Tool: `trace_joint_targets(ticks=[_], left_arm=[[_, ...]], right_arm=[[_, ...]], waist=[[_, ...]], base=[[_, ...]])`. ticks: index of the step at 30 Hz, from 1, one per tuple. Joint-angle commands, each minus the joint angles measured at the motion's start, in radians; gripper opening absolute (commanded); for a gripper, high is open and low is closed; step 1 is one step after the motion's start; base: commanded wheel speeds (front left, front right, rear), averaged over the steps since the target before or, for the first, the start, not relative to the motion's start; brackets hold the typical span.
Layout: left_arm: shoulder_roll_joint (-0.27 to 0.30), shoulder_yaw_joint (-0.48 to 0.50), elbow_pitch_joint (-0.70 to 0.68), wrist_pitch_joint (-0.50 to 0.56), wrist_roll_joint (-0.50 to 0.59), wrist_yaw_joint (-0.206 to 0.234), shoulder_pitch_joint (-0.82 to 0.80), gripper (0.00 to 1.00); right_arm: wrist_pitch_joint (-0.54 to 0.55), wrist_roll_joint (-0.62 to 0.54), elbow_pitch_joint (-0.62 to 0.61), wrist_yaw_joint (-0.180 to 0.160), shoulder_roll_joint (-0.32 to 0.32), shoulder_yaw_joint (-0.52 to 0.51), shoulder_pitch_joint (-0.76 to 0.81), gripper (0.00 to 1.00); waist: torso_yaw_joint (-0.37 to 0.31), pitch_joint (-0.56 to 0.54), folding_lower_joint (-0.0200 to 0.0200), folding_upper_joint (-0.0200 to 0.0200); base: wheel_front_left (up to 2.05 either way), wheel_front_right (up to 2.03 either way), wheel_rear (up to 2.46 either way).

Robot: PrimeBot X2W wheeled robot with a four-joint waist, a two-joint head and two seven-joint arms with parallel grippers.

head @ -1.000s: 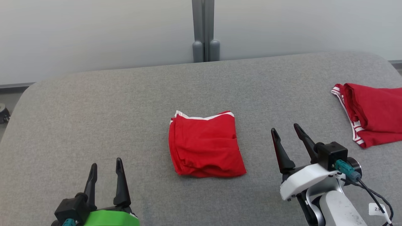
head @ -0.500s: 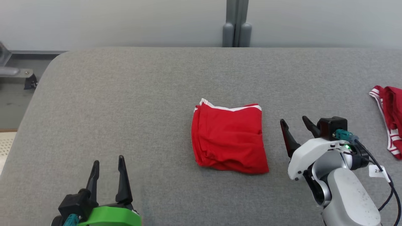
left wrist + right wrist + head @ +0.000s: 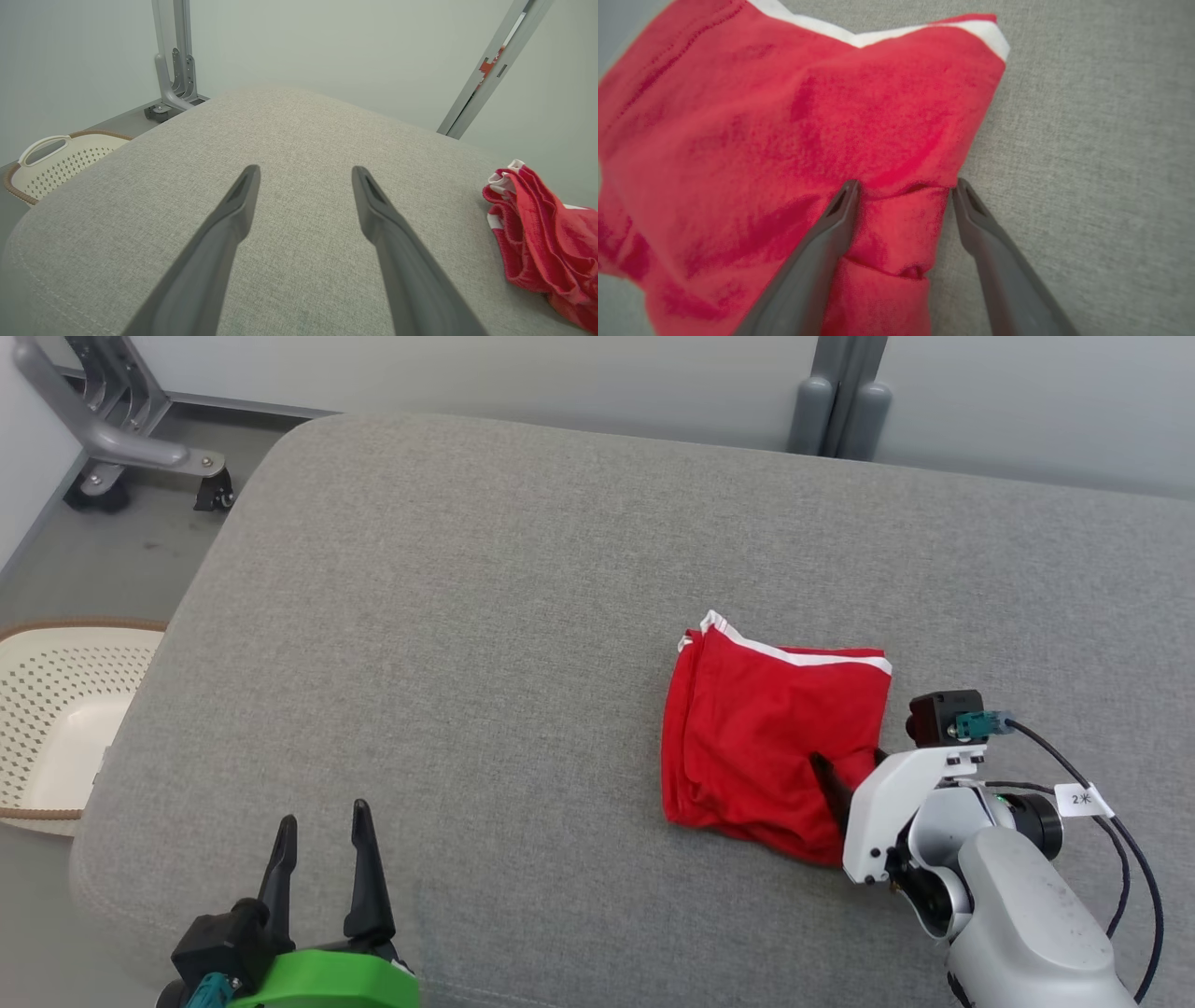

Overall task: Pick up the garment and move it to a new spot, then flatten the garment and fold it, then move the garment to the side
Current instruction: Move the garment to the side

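The garment should move to the side still folded, so next my right gripper should grab it by its plain red edge [image 3: 879,737] beside the white trim [image 3: 801,659].
The garment [image 3: 756,737] is a folded red piece with white trim, lying on the grey padded table [image 3: 467,616]. My right gripper [image 3: 848,761] is down on its right edge. In the right wrist view the right gripper [image 3: 906,184] is open, with a fold of the garment [image 3: 784,116] lying between its two fingers; the outer finger rests at the cloth's edge. My left gripper [image 3: 322,814] stands open and empty near the table's front left. In the left wrist view the left gripper [image 3: 304,169] points across bare table, with the garment [image 3: 537,233] far off to its right.
A cream perforated basket [image 3: 47,709] sits on the floor beyond the table's left edge, also seen as the basket [image 3: 60,158]. A grey wheeled frame [image 3: 121,448] stands behind it. A grey post [image 3: 840,401] rises behind the table.
The head camera has swung left, bringing the basket and table corner into view. My right gripper has moved left and down onto the garment's right edge. The left gripper has moved a little left.
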Motion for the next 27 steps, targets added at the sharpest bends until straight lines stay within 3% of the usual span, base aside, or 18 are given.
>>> trace_joint_targets(ticks=[1,3,4,5,9,15,27], left_arm=[[0.0,0.003,0.001,-0.003,-0.007,-0.004,-0.01,1.0],[-0.001,0.008,-0.001,-0.003,-0.006,-0.002,-0.008,1.0],[-0.001,0.011,-0.002,-0.003,-0.005,-0.003,-0.007,1.0],[-0.001,0.011,-0.003,-0.003,-0.003,-0.005,-0.008,1.0],[-0.001,0.01,-0.007,-0.003,0.006,-0.011,-0.021,1.0],[-0.001,0.01,-0.021,-0.003,0.019,-0.016,-0.031,1.0],[0.023,-0.001,-0.041,0.001,0.059,-0.029,-0.096,1.0]], right_arm=[[0.007,0.011,0.013,-0.001,-0.006,0.005,-0.015,1.0],[0.016,0.017,0.032,-0.001,-0.005,0.014,-0.022,1.0],[0.017,0.021,0.039,-0.001,-0.003,0.019,-0.027,0.9],[0.015,0.026,0.045,-0.001,-0.002,0.024,-0.029,0.47],[-0.011,0.036,0.072,-0.001,-0.002,0.039,-0.054,0.0],[-0.095,0.039,0.077,-0.001,-0.018,0.056,-0.094,0.0],[-0.184,0.036,0.012,-0.001,-0.087,0.059,-0.146,0.0]], waist=[[0.013,0.009,0.0,0.0],[0.008,0.011,0.0,0.0],[0.002,0.013,0.0,0.0],[-0.003,0.014,0.0,0.0],[-0.037,0.023,0.0,0.0],[-0.137,0.043,0.0,0.0],[-0.49,0.147,0.0,0.0]], base=[[0.0,0.0,0.0],[0.0,0.0,0.0],[0.0,0.0,0.0],[0.0,0.0,0.0],[0.0,0.0,0.0],[0.0,0.0,0.0],[0.0,0.0,0.0]])
